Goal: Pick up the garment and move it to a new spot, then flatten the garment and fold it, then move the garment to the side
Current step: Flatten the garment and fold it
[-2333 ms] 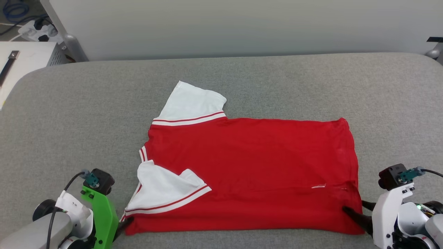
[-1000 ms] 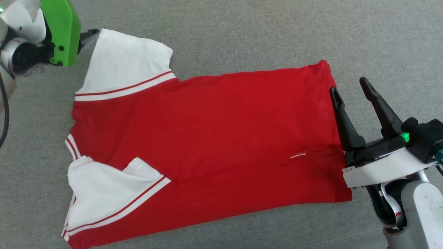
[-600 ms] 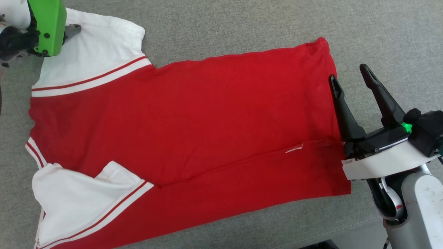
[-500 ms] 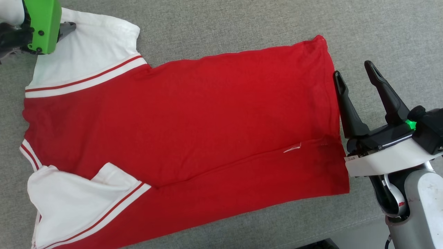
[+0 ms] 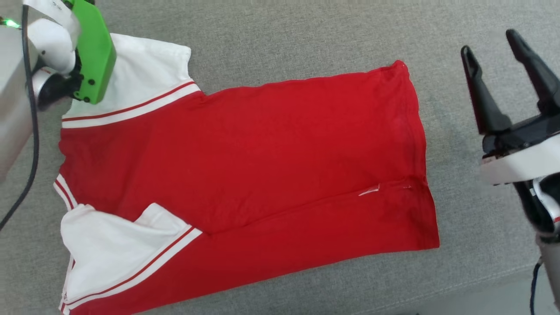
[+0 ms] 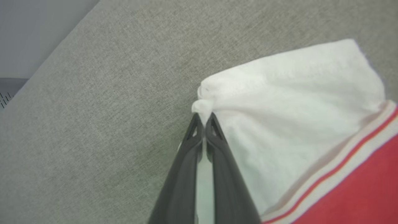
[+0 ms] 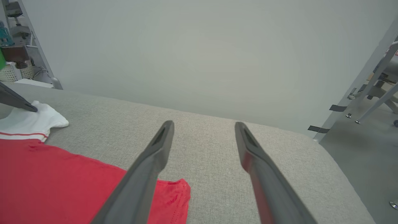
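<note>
I will pick up the shirt's red body next with my right gripper by its far hem corner (image 5: 399,68) (image 7: 182,184), opposite the white sleeves, to fold the shirt.
The garment (image 5: 262,153) is a red shirt with white sleeves, lying flat on the grey padded surface (image 5: 306,35), its hem toward the right. Its far sleeve (image 5: 144,74) reaches under my left arm's green wrist mount (image 5: 92,52) at the upper left. In the left wrist view my left gripper (image 6: 204,116) is shut on the bunched corner of that white sleeve (image 6: 295,102). The near sleeve (image 5: 113,249) lies folded over the red body. My right gripper (image 5: 490,42) stands open above bare cushion, right of the hem and apart from it; between its fingers (image 7: 204,124) is nothing.
A pale wall (image 7: 186,46) backs the grey surface. The cushion's front edge (image 5: 481,284) runs along the lower right. Past its right end, floor and chair legs (image 7: 373,93) show. A shelf with clutter (image 7: 15,56) stands at the far left.
My left gripper has closed on the far sleeve's corner. My right gripper has drawn away from the hem toward the right, still open. The head camera has shifted.
</note>
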Tool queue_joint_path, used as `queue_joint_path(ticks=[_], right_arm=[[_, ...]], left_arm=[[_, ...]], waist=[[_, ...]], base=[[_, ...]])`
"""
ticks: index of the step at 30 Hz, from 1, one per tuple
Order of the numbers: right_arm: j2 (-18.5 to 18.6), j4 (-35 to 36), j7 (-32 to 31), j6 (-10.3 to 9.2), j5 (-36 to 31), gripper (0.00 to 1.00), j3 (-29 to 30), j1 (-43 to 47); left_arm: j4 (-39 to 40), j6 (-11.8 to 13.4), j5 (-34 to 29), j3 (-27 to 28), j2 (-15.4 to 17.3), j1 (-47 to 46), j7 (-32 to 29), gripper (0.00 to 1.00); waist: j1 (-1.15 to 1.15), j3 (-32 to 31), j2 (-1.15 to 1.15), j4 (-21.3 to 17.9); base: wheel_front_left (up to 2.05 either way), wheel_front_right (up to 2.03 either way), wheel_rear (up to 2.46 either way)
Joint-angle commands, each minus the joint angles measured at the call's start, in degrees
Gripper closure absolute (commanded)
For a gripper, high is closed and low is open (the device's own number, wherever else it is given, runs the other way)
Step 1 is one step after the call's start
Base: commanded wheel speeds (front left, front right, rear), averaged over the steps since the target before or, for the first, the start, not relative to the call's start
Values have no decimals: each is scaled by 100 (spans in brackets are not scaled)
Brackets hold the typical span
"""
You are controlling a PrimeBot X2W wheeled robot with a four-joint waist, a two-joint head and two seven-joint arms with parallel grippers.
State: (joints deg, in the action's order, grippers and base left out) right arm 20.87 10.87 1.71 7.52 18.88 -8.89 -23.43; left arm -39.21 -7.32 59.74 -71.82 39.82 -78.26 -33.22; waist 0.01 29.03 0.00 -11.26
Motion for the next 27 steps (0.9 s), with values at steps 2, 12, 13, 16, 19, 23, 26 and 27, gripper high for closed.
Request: queue_joint_path(ticks=[2, 12, 13, 16, 19, 23, 26, 27], right_arm=[[326, -75, -417, -3, 152, 0, -105, -382], [1639, -994, -3328, -3, 1591, 0, -1407, -1632], [1718, -1084, -3564, -3, 1706, 0, -1543, -1727], [1876, -1398, -4254, -3, 2098, 0, -1956, -2046], [1868, -1742, -4686, -3, 2350, 0, -2195, -2337], [1798, -2209, -5017, -3, 2373, 0, -2557, -2720], [1678, -2550, -5069, -3, 2354, 0, -2756, -2893], [1639, -2684, -5063, -3, 2330, 0, -2834, -2941]], left_arm=[[116, -16, 37, -19, -112, 148, 225, 100], [655, -16, -29, -111, -268, 208, 795, 100], [699, -16, -54, -116, -277, 191, 832, 100], [848, -16, -117, -130, -310, 159, 918, 100], [968, -16, -172, -137, -343, 109, 1004, 100], [1070, -16, -162, -143, -403, 15, 1123, 100], [1103, -16, -188, -146, -435, -60, 1176, 100], [1114, -16, -195, -147, -450, -85, 1191, 100]], waist=[[-1, -308, 0, 270], [-1, -638, 0, 742], [-1, -642, 0, 781], [-1, -640, 0, 898], [-1, -591, 0, 995], [-1, -473, 0, 1112], [-1, -389, 0, 1170], [-1, -354, 0, 1193]], base=[[0, 0, 0], [0, 0, 0], [0, 0, 0], [0, 0, 0], [0, 0, 0], [0, 0, 0], [0, 0, 0], [0, 0, 0]])
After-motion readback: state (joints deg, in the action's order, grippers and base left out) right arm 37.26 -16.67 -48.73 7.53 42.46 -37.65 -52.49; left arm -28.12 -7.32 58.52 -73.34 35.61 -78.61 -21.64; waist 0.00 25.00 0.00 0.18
